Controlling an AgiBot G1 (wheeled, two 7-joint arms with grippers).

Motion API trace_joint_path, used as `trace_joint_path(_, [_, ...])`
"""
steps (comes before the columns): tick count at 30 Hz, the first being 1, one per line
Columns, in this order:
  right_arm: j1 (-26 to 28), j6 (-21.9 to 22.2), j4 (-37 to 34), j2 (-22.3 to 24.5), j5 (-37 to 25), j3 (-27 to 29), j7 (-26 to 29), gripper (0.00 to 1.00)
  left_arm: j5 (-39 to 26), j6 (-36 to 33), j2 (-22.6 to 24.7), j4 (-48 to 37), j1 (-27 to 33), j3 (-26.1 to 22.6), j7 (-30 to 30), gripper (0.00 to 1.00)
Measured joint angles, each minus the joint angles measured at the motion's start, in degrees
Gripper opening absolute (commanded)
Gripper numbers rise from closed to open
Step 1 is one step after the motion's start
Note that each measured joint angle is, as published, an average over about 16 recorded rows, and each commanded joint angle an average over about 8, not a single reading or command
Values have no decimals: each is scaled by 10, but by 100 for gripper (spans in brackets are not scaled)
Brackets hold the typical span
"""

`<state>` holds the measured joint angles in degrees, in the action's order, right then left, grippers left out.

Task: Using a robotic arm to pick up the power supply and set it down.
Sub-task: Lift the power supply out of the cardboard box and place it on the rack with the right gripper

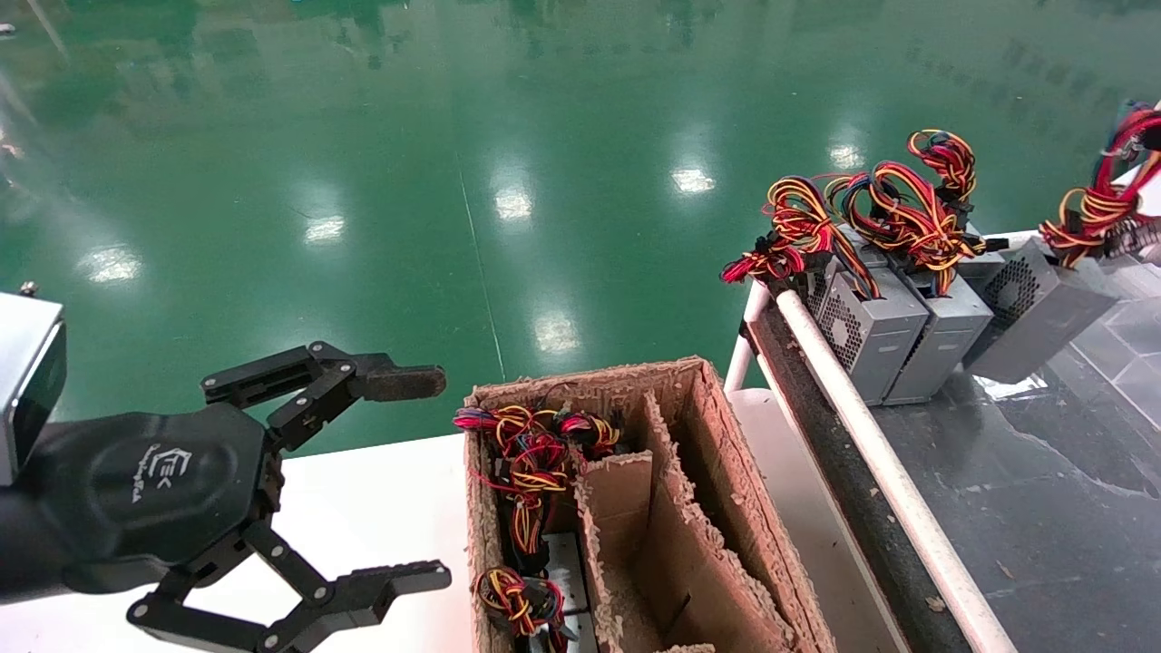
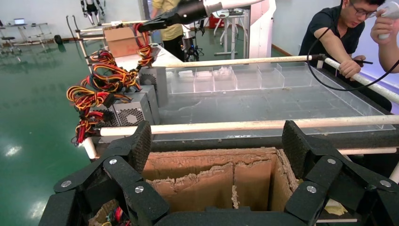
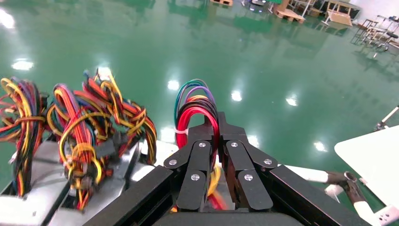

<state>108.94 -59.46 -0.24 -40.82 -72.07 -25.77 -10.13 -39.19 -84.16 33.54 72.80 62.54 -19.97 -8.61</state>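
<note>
The power supply (image 1: 1034, 304) leans over the dark table, apart from the upright grey unit; my right gripper must move it about 4 cm across toward that unit, lower it about 1 cm and straighten it before release.
The power supply (image 1: 1034, 304) is a grey box with a perforated face, tilted on the dark table at the right. It stands just beyond two similar units. Its mostly red wire bundle (image 1: 1120, 159) rises toward the right edge of the head view. In the right wrist view my right gripper (image 3: 211, 125) is shut on that red wire loop (image 3: 195, 110). The left wrist view shows the same arm's gripper (image 2: 151, 24) holding the wires above the power supply (image 2: 159, 84). My left gripper (image 1: 443, 478) hangs open at the lower left beside the cardboard box, holding nothing.
A worn cardboard box (image 1: 689, 399) with dividers holds wired units (image 1: 535, 453) in its left compartments. Two more grey units (image 1: 871, 336) (image 1: 943, 340) stand behind a white pipe rail (image 1: 871, 453). Clear trays (image 2: 226, 77) and a person (image 2: 339, 28) are across the table.
</note>
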Motion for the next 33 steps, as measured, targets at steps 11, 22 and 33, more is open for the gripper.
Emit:
trace_joint_path(11, [-1,13,2,-20,-2,-2,2,0,0,0,0,0,0,0,0,100])
trace_joint_path(22, [-2,-10,4,-21,-8,-6,3,0,0,0,0,0,0,0,0,100])
trace_joint_path(33, [-5,-15,3,-31,-12,-9,4,70,0,0,0,0,0,0,0,100])
